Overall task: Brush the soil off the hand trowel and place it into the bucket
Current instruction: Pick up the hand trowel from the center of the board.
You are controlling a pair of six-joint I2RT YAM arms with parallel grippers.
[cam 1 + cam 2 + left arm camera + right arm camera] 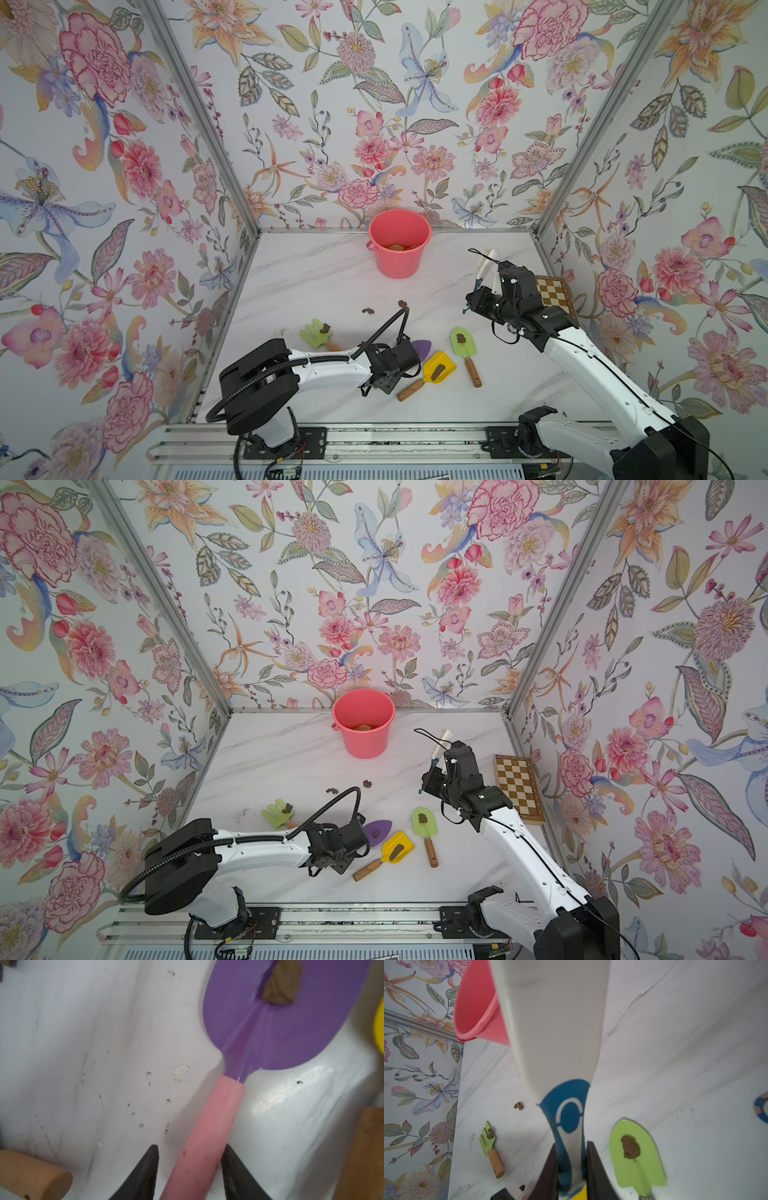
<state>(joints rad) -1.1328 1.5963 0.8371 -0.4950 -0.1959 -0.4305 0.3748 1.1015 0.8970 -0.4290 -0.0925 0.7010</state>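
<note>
My left gripper should next take hold of the hand trowel by its pink handle [216, 1126], so that the soiled purple blade stays free for the brush.
A purple-bladed hand trowel [421, 346] [377, 831] with a pink handle [216, 1126] lies flat on the white table. A brown lump of soil [280, 982] sits on its blade. My left gripper [190, 1159] is low over the handle, open, with a finger on each side. One finger touches the handle and the other stands a little off it. My right gripper [571, 1145] [494, 286] hangs above the table's right side, shut on a white brush [556, 1022] [486, 266] with a blue grip, bristles pointing down. The pink bucket [395, 264] [363, 742] stands upright at the back.
A yellow trowel [436, 368] lies just right of the purple one, then a green trowel [461, 340], and a green hand fork [318, 332] lies to the left, each with soil on it. Two loose soil lumps [368, 311] lie mid-table. A checkerboard [555, 293] leans at the right wall.
</note>
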